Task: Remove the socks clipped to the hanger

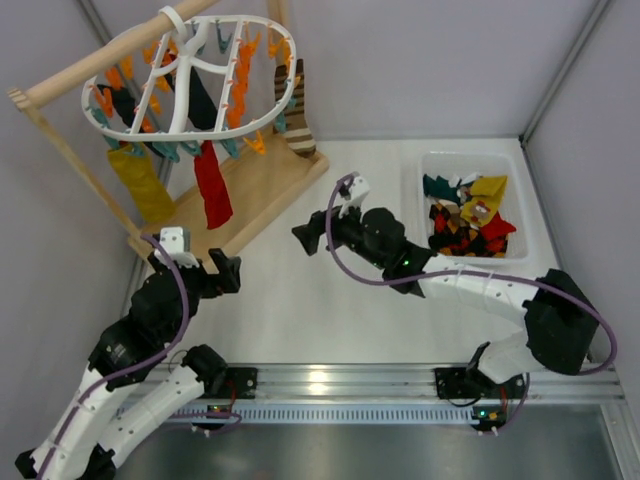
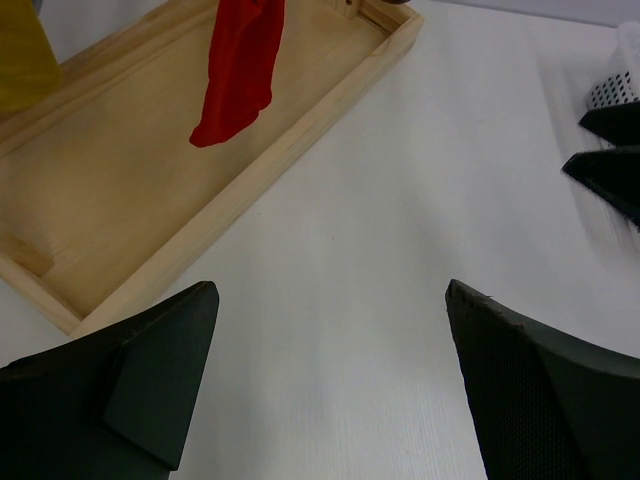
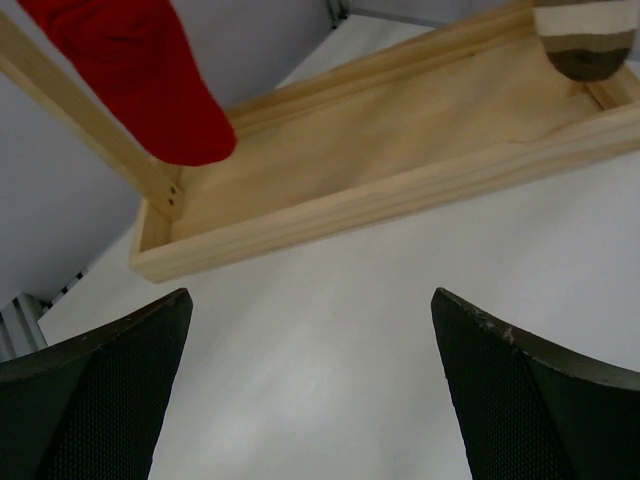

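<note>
My right gripper grabs the red sock by its free lower end (image 1: 217, 209) (image 3: 188, 130) next, which leaves the sock's clip free for my left gripper to open.
The white oval hanger (image 1: 130, 128) with orange and teal clips hangs from a wooden rod at the far left. A mustard yellow sock (image 1: 140, 185), a red sock (image 1: 212, 187), a dark sock (image 1: 200, 98) and a brown-and-cream striped sock (image 1: 300, 115) hang clipped to it. The red sock also shows in the left wrist view (image 2: 240, 65) and the right wrist view (image 3: 135, 75). My left gripper (image 1: 225, 270) is open and empty, high over the table below the red sock. My right gripper (image 1: 308, 236) is open and empty near the wooden base's right end.
The wooden stand's tray base (image 1: 250, 190) lies under the hanger, with its sloping rod (image 1: 100, 62) above. A white bin (image 1: 520, 160) holding several loose socks (image 1: 470, 215) stands at the far right. Grey walls enclose the white table (image 1: 300, 310).
</note>
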`<state>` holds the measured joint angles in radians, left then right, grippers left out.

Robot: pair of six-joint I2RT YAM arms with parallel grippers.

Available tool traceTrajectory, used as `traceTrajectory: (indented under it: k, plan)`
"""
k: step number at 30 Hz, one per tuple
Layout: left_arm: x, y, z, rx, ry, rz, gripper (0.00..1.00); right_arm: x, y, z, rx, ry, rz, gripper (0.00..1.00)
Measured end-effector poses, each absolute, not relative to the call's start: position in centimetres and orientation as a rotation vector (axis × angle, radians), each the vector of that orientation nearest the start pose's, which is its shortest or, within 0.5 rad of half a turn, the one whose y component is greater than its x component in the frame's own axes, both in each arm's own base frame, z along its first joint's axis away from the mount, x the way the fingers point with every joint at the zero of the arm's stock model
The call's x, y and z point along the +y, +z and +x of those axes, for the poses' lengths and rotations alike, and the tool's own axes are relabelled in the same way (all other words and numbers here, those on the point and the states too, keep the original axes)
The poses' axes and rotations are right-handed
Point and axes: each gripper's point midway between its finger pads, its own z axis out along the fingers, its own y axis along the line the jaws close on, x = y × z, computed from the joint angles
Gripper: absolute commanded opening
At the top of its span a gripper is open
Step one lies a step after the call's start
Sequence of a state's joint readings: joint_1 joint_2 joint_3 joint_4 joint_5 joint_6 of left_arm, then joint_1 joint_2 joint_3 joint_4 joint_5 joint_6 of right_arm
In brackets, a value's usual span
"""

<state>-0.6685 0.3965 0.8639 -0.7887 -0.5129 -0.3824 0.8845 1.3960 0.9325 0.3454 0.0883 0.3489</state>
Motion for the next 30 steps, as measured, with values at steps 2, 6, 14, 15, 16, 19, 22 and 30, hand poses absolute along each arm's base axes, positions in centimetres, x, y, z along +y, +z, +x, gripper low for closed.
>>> traceTrajectory:
  k: [2,6,14,15,16,19,22,30]
  plan:
    - [-5.5,27.2,18.6,1.841,-0.261,-0.097,0.99,38.5,25.1,28.1,1.670,0.879,-0.438,0.99]
    - [-4.5,28.4,18.2,1.776,-0.276,-0.147,0.99,43.8,23.8,26.7,1.651,0.889,-0.493,0.99]
    - [-1.5,31.6,15.7,1.573,-0.369,-0.278,0.99,52.3,23.8,29.0,1.612,0.794,-0.450,0.99]
    - [-1.3,31.8,15.7,1.565,-0.371,-0.285,0.99,52.9,24.2,29.3,1.602,0.786,-0.426,1.00]
    - [-1.3,31.8,15.7,1.561,-0.368,-0.291,0.99,53.6,24.6,29.6,1.595,0.772,-0.400,1.00]
    - [-1.4,31.6,15.9,1.571,-0.360,-0.289,0.99,55.8,25.5,30.6,1.576,0.756,-0.349,0.99]
    - [-1.4,31.3,16.1,1.578,-0.351,-0.289,0.99,57.6,25.4,31.1,1.571,0.747,-0.346,0.99]
    - [-1.0,31.3,16.2,1.574,-0.331,-0.310,0.99,58.7,23.4,31.1,1.587,0.708,-0.386,0.97]
